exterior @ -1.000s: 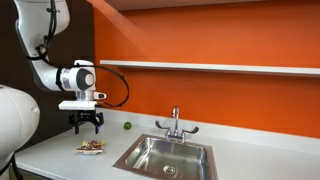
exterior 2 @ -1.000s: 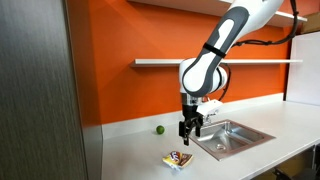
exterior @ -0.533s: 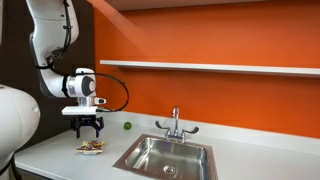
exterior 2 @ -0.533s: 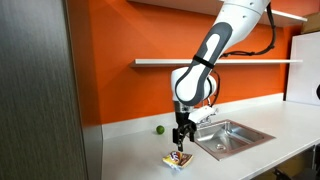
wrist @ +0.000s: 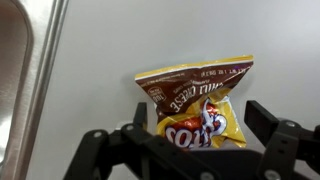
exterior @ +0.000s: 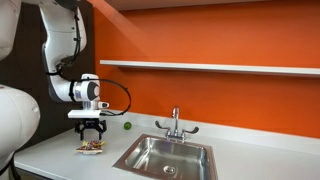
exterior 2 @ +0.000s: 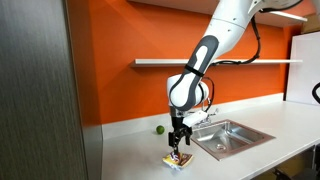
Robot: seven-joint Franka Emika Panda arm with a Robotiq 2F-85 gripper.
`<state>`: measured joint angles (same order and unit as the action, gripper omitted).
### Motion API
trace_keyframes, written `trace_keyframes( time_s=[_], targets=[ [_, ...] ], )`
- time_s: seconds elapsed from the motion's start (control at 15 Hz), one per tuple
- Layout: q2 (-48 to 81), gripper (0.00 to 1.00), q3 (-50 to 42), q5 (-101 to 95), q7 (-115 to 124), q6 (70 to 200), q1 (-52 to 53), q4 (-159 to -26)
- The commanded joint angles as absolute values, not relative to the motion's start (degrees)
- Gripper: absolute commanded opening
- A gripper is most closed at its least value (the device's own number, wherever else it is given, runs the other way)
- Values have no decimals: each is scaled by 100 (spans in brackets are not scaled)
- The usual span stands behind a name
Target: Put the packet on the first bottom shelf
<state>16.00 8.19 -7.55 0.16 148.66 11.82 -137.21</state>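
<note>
My gripper is open, and in an outside view its fingers end above the top of the packet (exterior: 90, 147) (wrist: 198, 103) between them. It isn't ready to close on the packet yet and needs to first lower its fingers.
The packet (wrist: 198, 103) is a crinkly brown and yellow chip bag with red markings, lying flat on the white countertop (wrist: 100, 60). It also shows in both exterior views (exterior: 91, 148) (exterior 2: 178, 160). My gripper (wrist: 200, 118) is open and hangs right above it, one finger on each side of the bag, not closed on it. In the exterior views the gripper (exterior: 91, 133) (exterior 2: 177, 143) points straight down, its fingertips just over the packet. The first bottom shelf (exterior: 210, 68) (exterior 2: 215, 62) is a long thin white shelf on the orange wall, high above the counter.
A steel sink (exterior: 165, 155) (exterior 2: 225, 137) with a faucet (exterior: 175, 125) sits beside the packet; its rim shows in the wrist view (wrist: 15, 60). A small green ball (exterior: 126, 126) (exterior 2: 158, 129) lies by the wall. A grey cabinet side (exterior 2: 35, 90) stands close by.
My gripper has come down and moved over the packet, from well above the counter to just above the bag. The packet has not moved.
</note>
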Motion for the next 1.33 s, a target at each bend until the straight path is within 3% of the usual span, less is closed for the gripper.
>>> trace_keyframes(
  time_s=[0.0, 1.0, 1.07, 1.13, 1.27],
  targets=[
    [1870, 100, 721, -911, 202, 14843, 1235, -13438],
    [2218, 100, 638, -858, 187, 14723, 1275, -13218],
    [2222, 91, 639, -860, 184, 14725, 1277, -13216],
    [2223, 74, 636, -863, 186, 14723, 1280, -13215],
    [2221, 58, 642, -855, 166, 14716, 1273, -13216]
  ],
)
